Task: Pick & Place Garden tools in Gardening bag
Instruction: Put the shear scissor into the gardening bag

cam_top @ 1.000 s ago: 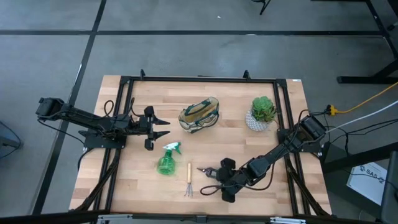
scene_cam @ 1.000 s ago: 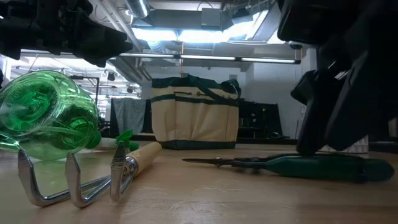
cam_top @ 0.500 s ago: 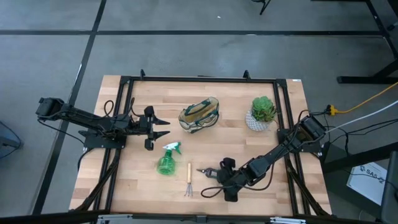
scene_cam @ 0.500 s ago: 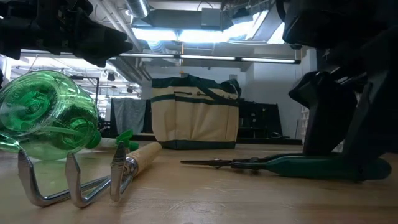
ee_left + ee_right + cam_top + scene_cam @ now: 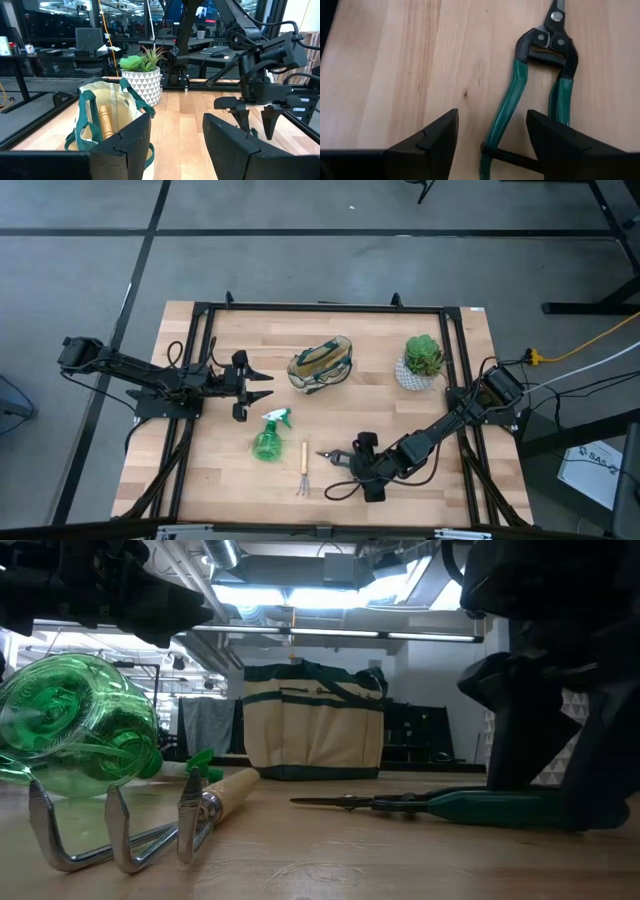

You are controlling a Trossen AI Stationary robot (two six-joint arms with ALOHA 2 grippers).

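I will get the pruning shears into the gardening bag, so my right gripper will grab the shears by a green handle next.
Black pruning shears with green handles (image 5: 512,100) lie flat on the table near its front edge. My right gripper (image 5: 492,120) stands open over their handle end, slanting down, its fingers on either side of the handles in the low view (image 5: 555,790). The green spray bottle (image 5: 267,438) lies on its side, and the small rake (image 5: 303,470) lies flat beside it. The beige bag (image 5: 322,365) stands upright at the middle back, and a wooden handle (image 5: 105,120) sticks up inside it. My left gripper (image 5: 268,385) waits open and level, left of the bag. My right gripper has one green handle (image 5: 507,112) between its open fingers, while the other handle's end runs under one finger (image 5: 560,145). Whether a finger touches the shears, I cannot tell.
A potted plant (image 5: 423,360) in a white patterned pot stands at the back right, beside the bag. A dark metal frame (image 5: 320,307) runs around the tabletop. Bare wood lies between the bag and the tools.
My right gripper has rolled at the wrist above the shears' handles, so its fingers now stand differently about them. It stays in the same place and stays open. The shears have moved slightly.
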